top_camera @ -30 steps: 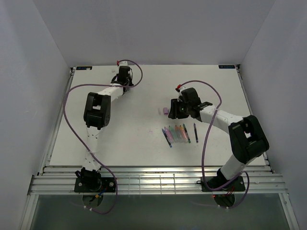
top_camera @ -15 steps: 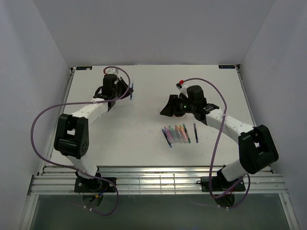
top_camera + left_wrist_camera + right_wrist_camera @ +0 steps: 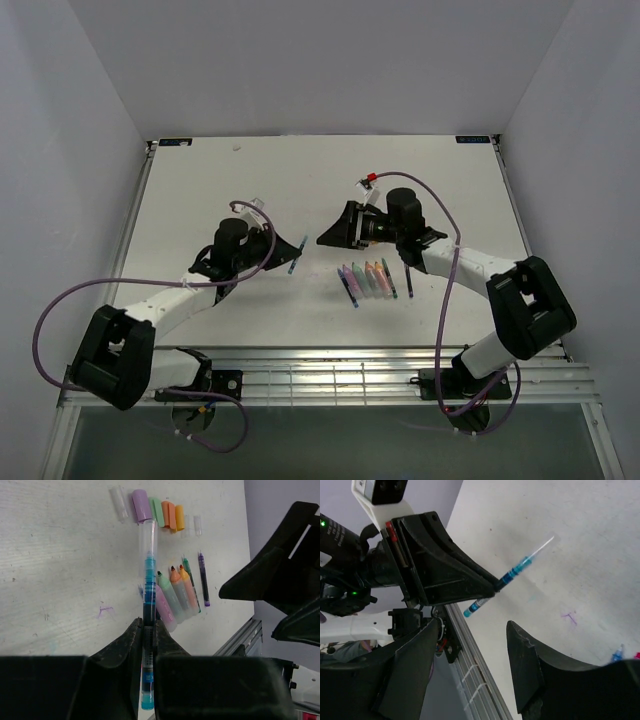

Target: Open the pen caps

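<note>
My right gripper is going to grab the clear cap next by its closed far end, to pull the cap off the body of the blue pen.
My left gripper is shut on a slim blue pen and holds it above the table, its clear cap still on the tip. My right gripper is open and empty and faces the pen from the right, a short gap away. Several uncapped pastel markers and three thin dark pens lie in a row. Loose caps lie beyond them: purple, green, orange, yellow-orange. The top view hides the caps.
Clear cap pieces lie at the ends of the cap row. A small purple ink mark is on the white table. The metal rail runs along the table's near edge, and side walls enclose the table.
My left arm has swung from the far side of the table to near the middle, carrying the blue pen. My right gripper has moved left and turned to face it.
</note>
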Tool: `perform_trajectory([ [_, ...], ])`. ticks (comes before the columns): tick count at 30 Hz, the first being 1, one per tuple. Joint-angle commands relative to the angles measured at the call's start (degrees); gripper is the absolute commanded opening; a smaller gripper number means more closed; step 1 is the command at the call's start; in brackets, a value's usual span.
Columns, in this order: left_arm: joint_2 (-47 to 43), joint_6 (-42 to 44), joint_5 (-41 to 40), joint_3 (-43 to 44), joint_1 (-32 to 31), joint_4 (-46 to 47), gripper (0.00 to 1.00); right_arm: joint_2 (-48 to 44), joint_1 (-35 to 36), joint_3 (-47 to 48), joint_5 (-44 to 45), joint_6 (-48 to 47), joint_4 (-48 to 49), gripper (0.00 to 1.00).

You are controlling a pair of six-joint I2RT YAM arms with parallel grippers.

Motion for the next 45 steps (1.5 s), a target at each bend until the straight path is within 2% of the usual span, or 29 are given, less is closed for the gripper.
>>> perform_trajectory([
  [1,-7.1,-1.4,1.3,-3.8,-0.5,4.5,0.0,1.8,1.8,0.0,-2.1,4.5,7.4,0.63],
  [8,-13.5,-2.1,1.2,-9.6,-0.7,4.9,0.0,4.8,3.2,-1.1,-2.2,9.2,12.6,0.63],
  [16,-15.3,-2.7,2.6,-10.8,-1.0,5.2,0.0,8.1,4.6,0.6,-1.0,10.8,13.1,0.61],
  [26,-17.1,-3.0,3.5,-11.9,-1.0,5.3,0.0,12.9,4.9,3.8,0.1,12.7,14.1,0.51],
  [37,-17.2,-2.9,4.0,-13.2,-1.2,5.6,0.0,17.1,5.4,6.5,-0.2,15.1,16.9,0.49],
  [43,-16.5,-2.9,4.3,-12.8,-1.3,6.1,0.0,18.7,6.1,7.0,-0.5,16.5,18.5,0.43],
  [45,-16.3,-2.9,4.3,-12.8,-1.4,6.2,0.0,19.0,6.4,7.4,-0.7,16.7,18.9,0.38],
])
